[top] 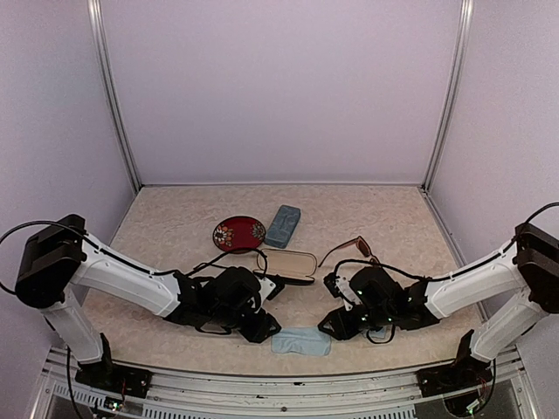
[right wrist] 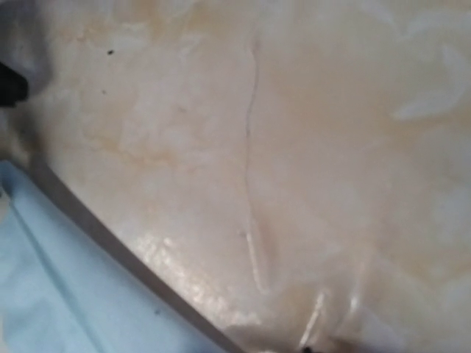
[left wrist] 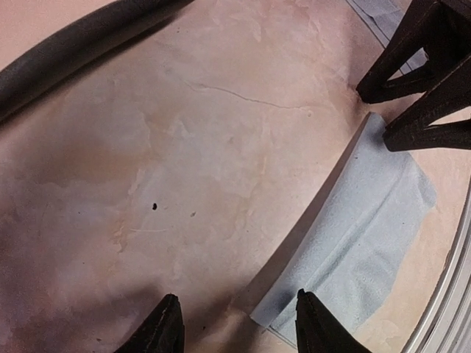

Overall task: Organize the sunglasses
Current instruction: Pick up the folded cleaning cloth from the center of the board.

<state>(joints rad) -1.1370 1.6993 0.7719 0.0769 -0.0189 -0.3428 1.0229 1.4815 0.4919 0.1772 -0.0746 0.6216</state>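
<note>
My right gripper should close: its fingers straddle the edge of the light blue cloth (top: 301, 340) at the tabletop.
The open black glasses case lies on the table's middle, just beyond my left gripper. The reddish-brown sunglasses (top: 353, 249) lie to its right, just behind my right gripper. The case's edge shows in the left wrist view; the sunglasses show in neither wrist view. My left gripper (top: 266, 330) is open and empty, low over the table at the left end of a light blue cloth (top: 301, 340); in the left wrist view (left wrist: 239, 323) its fingers straddle the cloth's corner (left wrist: 360, 243). My right gripper (top: 334, 325) is at the cloth's right end, its fingertips (left wrist: 366, 92) apart and empty.
A red round floral plate (top: 238, 233) and a blue-grey rectangular case (top: 283, 225) lie at the back centre. The black edge of the open glasses case (left wrist: 81, 44) crosses the top left corner of the left wrist view. The metal table rail (top: 288, 380) runs close in front of the cloth. The blurred right wrist view shows the cloth (right wrist: 59, 294).
</note>
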